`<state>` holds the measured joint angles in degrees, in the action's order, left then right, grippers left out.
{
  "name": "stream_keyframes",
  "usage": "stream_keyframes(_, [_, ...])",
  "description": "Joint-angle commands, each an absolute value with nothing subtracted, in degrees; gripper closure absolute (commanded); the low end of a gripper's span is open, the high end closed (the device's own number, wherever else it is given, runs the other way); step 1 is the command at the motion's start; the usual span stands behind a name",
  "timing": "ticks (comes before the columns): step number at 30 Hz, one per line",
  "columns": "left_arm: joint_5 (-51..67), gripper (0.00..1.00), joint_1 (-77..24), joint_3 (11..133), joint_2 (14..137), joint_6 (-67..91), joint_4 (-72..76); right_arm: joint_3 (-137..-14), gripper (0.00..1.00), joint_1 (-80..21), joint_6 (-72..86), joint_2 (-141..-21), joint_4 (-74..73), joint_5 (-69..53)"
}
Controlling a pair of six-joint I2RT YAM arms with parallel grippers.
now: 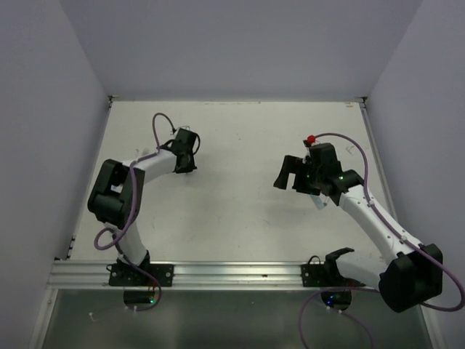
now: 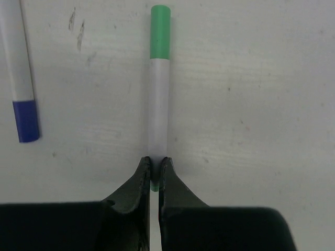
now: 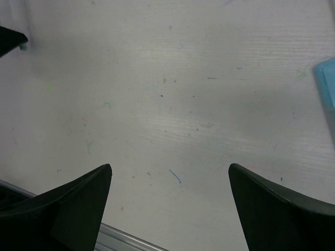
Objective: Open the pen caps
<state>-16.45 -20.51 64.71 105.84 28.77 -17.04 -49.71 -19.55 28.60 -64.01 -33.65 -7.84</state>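
Observation:
The robot's right gripper will next grab the pen's green cap to pull it open, and the pen's white body (image 2: 158,104) is left to the left gripper.
In the left wrist view my left gripper (image 2: 155,162) is shut on the near end of a white pen barrel (image 2: 158,104) lying on the table. Its green cap (image 2: 159,32) sits on the far end, and a bit of green shows between the jaws. A second white pen with a dark blue cap (image 2: 26,120) lies to the left. In the top view the left gripper (image 1: 187,153) covers both pens. My right gripper (image 3: 170,167) is open and empty above bare table; in the top view it (image 1: 293,174) is at mid right.
A light blue piece (image 3: 327,86) shows at the right edge of the right wrist view. A small red fitting sits on the right wrist, where the cable attaches. White walls enclose the table (image 1: 232,225), and a metal rail (image 1: 218,273) runs along the near edge.

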Motion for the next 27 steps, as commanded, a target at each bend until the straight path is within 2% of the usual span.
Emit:
stream_keyframes(1, [-7.3,1.0,-20.7,58.6,92.4,26.2,-11.3,-49.2,0.02,-20.9,32.3,-65.6,-24.9,-14.0])
stream_keyframes(7, [15.9,1.0,-21.0,41.2,72.3,26.6,-1.0,-52.6,0.03,-26.9,36.6,-75.4,-15.7,-18.2])
stream_keyframes(10, [23.1,1.0,-21.4,34.4,65.4,29.0,3.8,-56.2,0.05,-30.8,39.1,-81.1,-12.4,-17.8])
stream_keyframes(14, [26.8,1.0,-21.6,26.9,59.0,31.5,5.4,-54.8,0.12,-33.0,45.0,-83.6,-2.0,-18.0])
stream_keyframes(18, [29.1,1.0,-21.7,24.0,55.7,30.5,5.0,-58.8,0.25,-36.8,47.5,-88.9,1.6,-17.8])
stream_keyframes(27, [32.1,1.0,-21.7,20.8,51.0,32.2,5.9,-64.6,0.3,-43.8,50.5,-98.6,7.0,-14.0])
